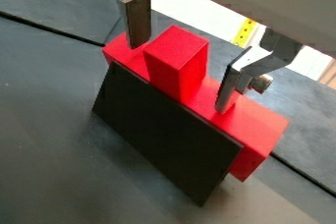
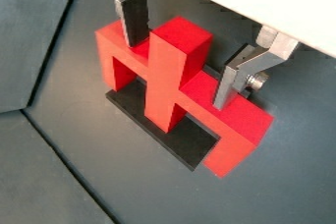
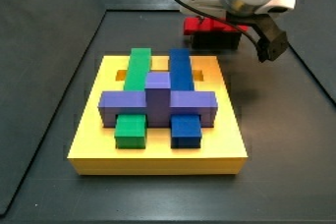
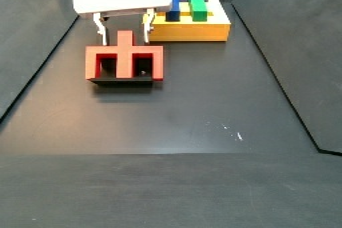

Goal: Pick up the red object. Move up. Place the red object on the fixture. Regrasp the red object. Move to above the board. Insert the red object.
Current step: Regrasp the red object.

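I need to grab the red object's middle peg (image 1: pixel 176 57) with my gripper next, to lift the red object off the fixture (image 1: pixel 157 140) for inserting.
The red object (image 1: pixel 178 61) is a bar with square prongs, and it rests across the top of the small black fixture (image 1: pixel 157 140). My gripper (image 1: pixel 182 76) is open and straddles the upright middle prong, with a gap between the prong and each finger. In a wrist view the red object (image 2: pixel 164 71) overhangs the fixture (image 2: pixel 184 144) at both ends, with the gripper (image 2: pixel 179 71) above its middle. In a side view the gripper (image 4: pixel 120 24) hangs over the red object (image 4: pixel 124 57) on the fixture (image 4: pixel 124 80). The yellow board (image 3: pixel 157 154) lies apart from them.
On the board sit a green bar (image 3: pixel 138 66), a blue bar (image 3: pixel 180 66) and a purple block (image 3: pixel 157 100) across them. The board (image 4: pixel 187 32) is just beyond the fixture in a side view. Dark raised walls border the floor.
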